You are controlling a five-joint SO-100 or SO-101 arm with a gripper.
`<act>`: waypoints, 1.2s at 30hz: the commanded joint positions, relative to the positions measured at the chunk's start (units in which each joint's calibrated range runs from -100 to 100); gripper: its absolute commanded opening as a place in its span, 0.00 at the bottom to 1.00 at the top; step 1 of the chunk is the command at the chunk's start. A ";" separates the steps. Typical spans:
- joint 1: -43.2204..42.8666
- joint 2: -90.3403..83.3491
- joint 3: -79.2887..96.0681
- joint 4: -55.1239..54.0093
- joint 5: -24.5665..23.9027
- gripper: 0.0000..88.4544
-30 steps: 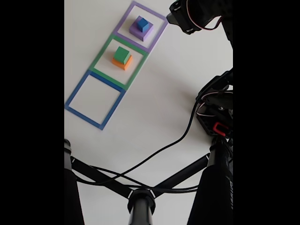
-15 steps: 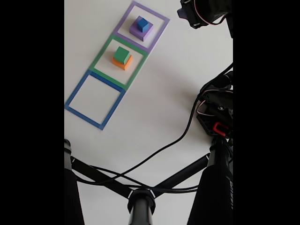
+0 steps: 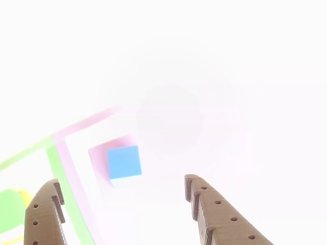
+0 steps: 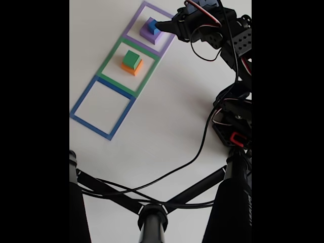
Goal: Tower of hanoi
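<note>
My gripper should next take hold of the small blue cube by its opposite sides, so that it can move the cube off the pale-purple slab.
The small blue cube sits on the pale-purple slab inside the purple square outline. A green cube rests on an orange cube inside the green outline. My gripper reaches in from the right in the fixed view, its tip right beside the blue cube. In the overexposed other view my gripper is open, with brown fingers on either side. The blue cube and the slab lie just ahead, between the fingers and apart from them.
The blue square outline holds nothing. The arm's base stands at the right edge of the white table. A black cable and black tripod bars cross the lower part of the fixed view.
The arm has swung from the top right corner down and left, and the gripper tip now sits beside the blue cube. The blocks have not moved.
</note>
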 commanded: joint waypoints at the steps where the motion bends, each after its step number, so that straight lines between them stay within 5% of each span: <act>1: -0.78 4.39 5.70 -17.83 0.00 0.32; 18: -2.80 30.87 10.07 -51.76 0.00 0.29; 36: -2.61 49.44 5.43 -67.79 0.00 0.25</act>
